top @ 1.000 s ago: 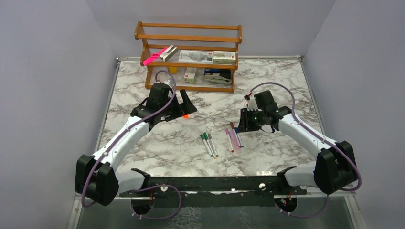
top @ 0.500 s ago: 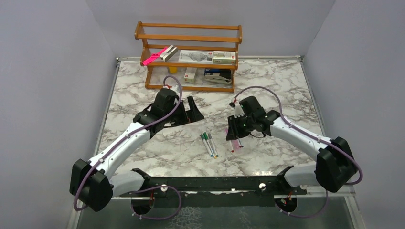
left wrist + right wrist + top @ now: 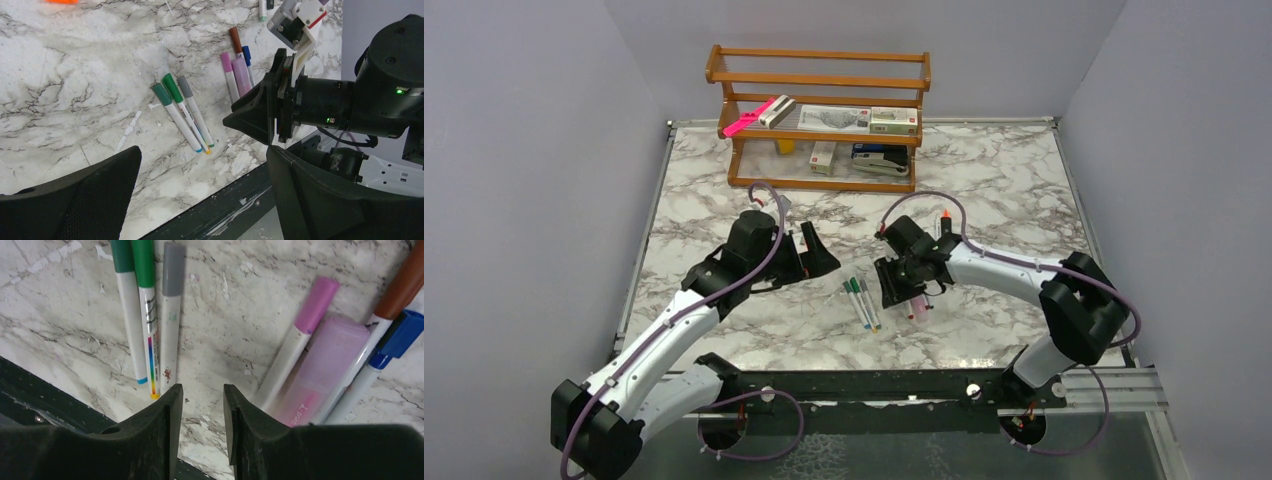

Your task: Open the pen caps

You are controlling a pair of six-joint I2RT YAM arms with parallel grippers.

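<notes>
My right gripper has to reach the grey-capped marker and grab its white body [image 3: 872,309] [image 3: 170,340], so the grey cap stays free for my left gripper to open.
Three white-barrelled markers with dark green [image 3: 121,255], green [image 3: 143,260] and grey [image 3: 173,270] caps lie side by side at mid-table [image 3: 861,300]. Just right of them lie a pink-capped marker [image 3: 317,300], a lilac highlighter [image 3: 325,365], a brown-capped marker [image 3: 405,285] and a blue-capped marker [image 3: 402,335]. All caps are on. My right gripper [image 3: 202,395] hangs low over bare marble between the two groups, its jaws a small gap apart and empty. My left gripper [image 3: 202,170] is wide open and empty, above and left of the green group [image 3: 182,110].
A wooden rack [image 3: 824,110] at the back holds small boxes and a long bright-pink item [image 3: 749,117]. An orange-tipped pen [image 3: 945,216] lies behind the right arm. An orange piece [image 3: 62,1] lies at the top edge of the left wrist view. The black rail [image 3: 874,385] runs along the near edge.
Both arms have swung in towards the markers at mid-table. The right gripper moved left and down between the two groups. The left gripper moved nearer and now hides the orange piece.
</notes>
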